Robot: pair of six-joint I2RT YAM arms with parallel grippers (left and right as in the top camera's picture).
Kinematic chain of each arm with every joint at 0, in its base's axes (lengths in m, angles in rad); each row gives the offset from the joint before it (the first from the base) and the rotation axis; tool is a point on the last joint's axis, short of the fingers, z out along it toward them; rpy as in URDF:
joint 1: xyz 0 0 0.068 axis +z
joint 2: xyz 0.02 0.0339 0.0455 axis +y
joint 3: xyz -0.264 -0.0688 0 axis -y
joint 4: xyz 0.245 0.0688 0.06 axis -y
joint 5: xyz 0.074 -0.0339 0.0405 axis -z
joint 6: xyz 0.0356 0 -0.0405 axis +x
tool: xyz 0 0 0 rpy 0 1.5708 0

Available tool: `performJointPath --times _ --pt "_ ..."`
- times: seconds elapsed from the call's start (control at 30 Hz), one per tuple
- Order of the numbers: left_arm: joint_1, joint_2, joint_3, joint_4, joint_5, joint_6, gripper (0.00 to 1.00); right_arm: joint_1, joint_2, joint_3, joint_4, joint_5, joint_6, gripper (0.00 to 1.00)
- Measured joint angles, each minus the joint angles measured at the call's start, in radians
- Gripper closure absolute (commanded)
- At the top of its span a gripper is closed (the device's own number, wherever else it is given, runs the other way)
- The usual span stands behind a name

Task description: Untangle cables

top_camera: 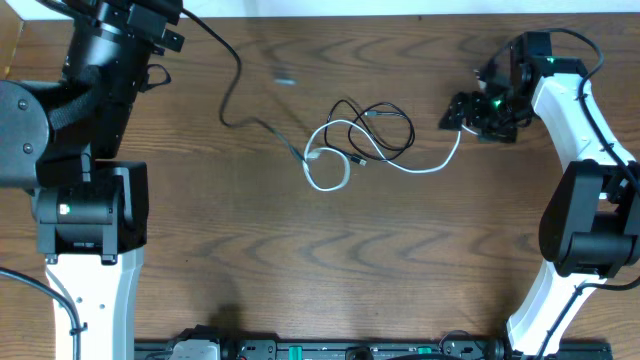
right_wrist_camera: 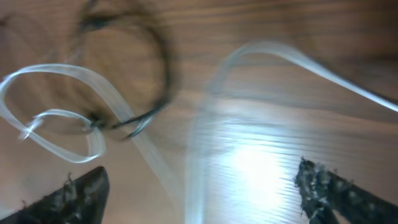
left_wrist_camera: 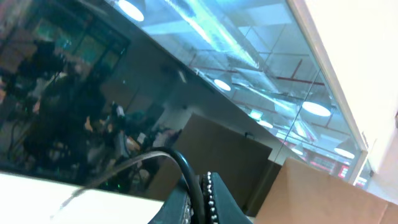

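My right gripper reaches the black cable next and grabs its raised length beside my left gripper, to draw the cable away and untangle it.
The white cable (top_camera: 328, 172) and the black cable (top_camera: 385, 128) lie tangled in loops at the table's middle. A second black cable runs up left to my left gripper (top_camera: 172, 18), which is raised at the far left. In the left wrist view the left gripper (left_wrist_camera: 200, 190) is shut on the second black cable (left_wrist_camera: 184, 167). The white cable's tail curves right to my right gripper (top_camera: 462, 112). In the right wrist view the right gripper (right_wrist_camera: 199, 186) is open just above the table, with the blurred white cable (right_wrist_camera: 74, 106) and the black loop (right_wrist_camera: 158, 74) ahead of it.
The wooden table (top_camera: 300, 270) carries only the cables. The left arm's base (top_camera: 90, 210) stands at the left, the right arm's base (top_camera: 451, 349) at the right. A rail with connectors (top_camera: 330, 350) runs along the front edge.
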Motion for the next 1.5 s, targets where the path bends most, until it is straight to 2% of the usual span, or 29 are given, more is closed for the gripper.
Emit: performJointPath --times 0.13,0.27,0.47,0.77,1.03,1.3,1.5 --pt "-0.005 0.002 0.000 -0.037 0.004 -0.022 0.93 0.019 -0.035 0.021 -0.029 -0.159 -0.125 0.01" --pt "-0.005 0.010 0.000 -0.055 0.016 -0.031 0.93 0.063 -0.148 0.042 -0.016 -0.215 -0.184 0.01" --pt "-0.005 0.033 0.000 -0.069 0.077 -0.041 0.92 0.085 -0.284 0.067 0.034 -0.280 -0.171 0.01" --pt "-0.053 0.067 0.000 -0.204 0.093 -0.072 0.93 0.091 -0.335 0.070 0.245 -0.533 -0.090 0.01" --pt "-0.077 0.136 0.000 -0.332 0.023 -0.278 0.93 0.202 -0.348 0.071 0.310 -0.609 -0.035 0.03" --pt "-0.081 0.160 0.000 -0.452 0.006 -0.595 0.92 0.378 -0.348 0.071 0.533 -0.697 -0.003 0.11" --pt "-0.103 0.160 0.000 -0.527 0.022 -0.677 0.93 0.490 -0.348 0.071 0.652 -0.625 0.071 0.30"
